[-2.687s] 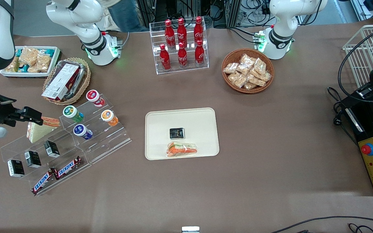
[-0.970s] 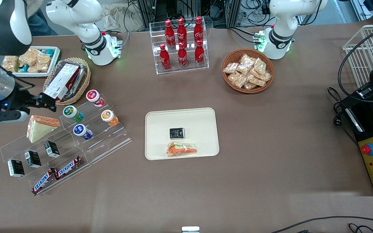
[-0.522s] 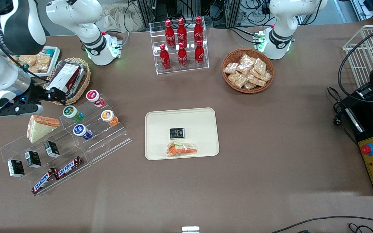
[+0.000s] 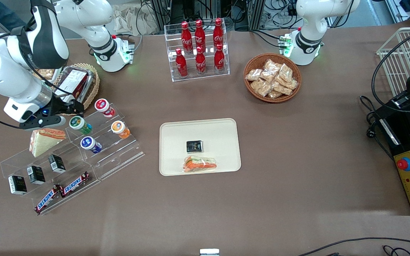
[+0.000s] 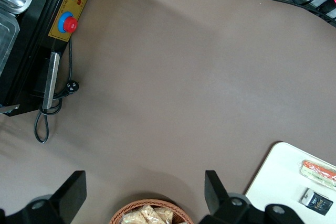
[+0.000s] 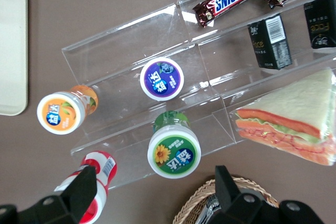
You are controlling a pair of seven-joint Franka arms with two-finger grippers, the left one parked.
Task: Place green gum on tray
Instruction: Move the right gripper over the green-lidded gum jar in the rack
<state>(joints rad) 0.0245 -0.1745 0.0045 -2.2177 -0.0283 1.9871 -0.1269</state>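
Observation:
My right gripper grabs the green gum bottle by its white lid (image 4: 77,123) (image 6: 174,152) next, to place the bottle on the cream tray.
The green gum (image 4: 78,123), a small green bottle with a white lid and green label, lies on the clear stepped rack and also shows in the right wrist view (image 6: 174,154). My right gripper (image 4: 72,107) is open and empty. It hovers just above the gum, slightly farther from the front camera, and in the right wrist view (image 6: 156,192) its two black fingers stand wide apart, not touching the gum. The cream tray (image 4: 176,131) lies at mid-table and holds a black packet (image 4: 194,146) and a wrapped sandwich (image 4: 199,164). Its edge shows in the right wrist view (image 6: 10,51).
On the rack beside the gum are a red bottle (image 4: 103,106), an orange bottle (image 4: 120,128), a blue bottle (image 4: 90,144), a sandwich (image 4: 45,140), black boxes and Snickers bars (image 4: 77,183). A wicker basket with a box (image 4: 73,87) sits right by the gripper. A cola rack (image 4: 199,49) stands farther back.
My right arm has swung in from the working arm's end of the table to the rack, and the gripper now hovers by the green gum. Nothing else has moved.

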